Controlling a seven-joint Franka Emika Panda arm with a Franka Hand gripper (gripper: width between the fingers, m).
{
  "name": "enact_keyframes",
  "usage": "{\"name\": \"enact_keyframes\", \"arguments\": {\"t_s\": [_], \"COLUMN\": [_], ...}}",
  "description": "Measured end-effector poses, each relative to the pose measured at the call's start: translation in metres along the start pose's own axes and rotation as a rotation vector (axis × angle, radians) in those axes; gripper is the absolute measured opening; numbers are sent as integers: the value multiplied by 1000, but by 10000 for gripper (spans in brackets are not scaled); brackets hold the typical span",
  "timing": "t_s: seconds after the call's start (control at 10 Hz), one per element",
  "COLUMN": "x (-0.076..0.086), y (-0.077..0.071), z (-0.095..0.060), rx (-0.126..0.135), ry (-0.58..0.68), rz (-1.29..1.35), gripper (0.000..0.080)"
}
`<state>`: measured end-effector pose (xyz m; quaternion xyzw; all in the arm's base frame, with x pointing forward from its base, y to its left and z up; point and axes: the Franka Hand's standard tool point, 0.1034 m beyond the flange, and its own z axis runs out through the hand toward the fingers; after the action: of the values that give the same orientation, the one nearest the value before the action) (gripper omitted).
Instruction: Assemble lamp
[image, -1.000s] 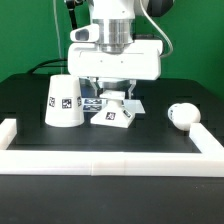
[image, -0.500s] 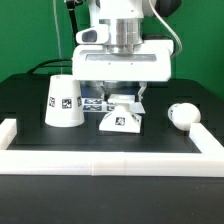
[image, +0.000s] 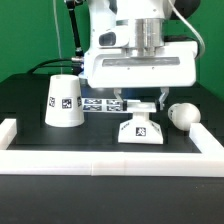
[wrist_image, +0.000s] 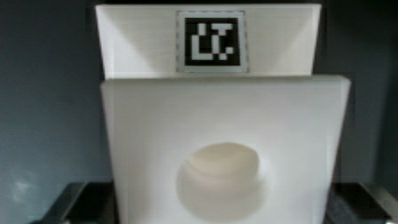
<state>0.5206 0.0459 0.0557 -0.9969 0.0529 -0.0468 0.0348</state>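
The lamp base's lower edge is short of the white border's corner, so the robot's gripper needs to move the lamp base toward that corner before it lets go of the lamp base.
The white lamp base rests on the black table to the exterior view's right of centre, a tag on its front. My gripper is straight above it, shut on its upright part. In the wrist view the base fills the picture, with a tag at one end and a round socket hole; the dark fingers show at both sides of it. The cone shade stands at the exterior view's left. The round bulb lies at the right, close to the base.
A white raised border runs along the table's front and both sides. The marker board lies flat behind the base, between the shade and my gripper. The robot's white body hangs over the table's middle.
My gripper has moved to the exterior view's right and dragged the lamp base with it, from beside the shade to close by the bulb. Shade and bulb have not moved.
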Motion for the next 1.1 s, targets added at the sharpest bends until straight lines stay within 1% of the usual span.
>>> {"name": "enact_keyframes", "arguments": {"t_s": [0.1,0.2,0.7,0.8,0.9,1.1], "x": [8,11,11,19,33,51], "y": [-6,-10,-9,-11,-15,-28], "z": [1,2,2,3,5,7], "rx": [4,7,6,8,12,19], "ry": [8,11,13,22,38,60], "rz": [-8,-14,-30,-74,-93,-110], "gripper": [537,537,537,537,537,537]}}
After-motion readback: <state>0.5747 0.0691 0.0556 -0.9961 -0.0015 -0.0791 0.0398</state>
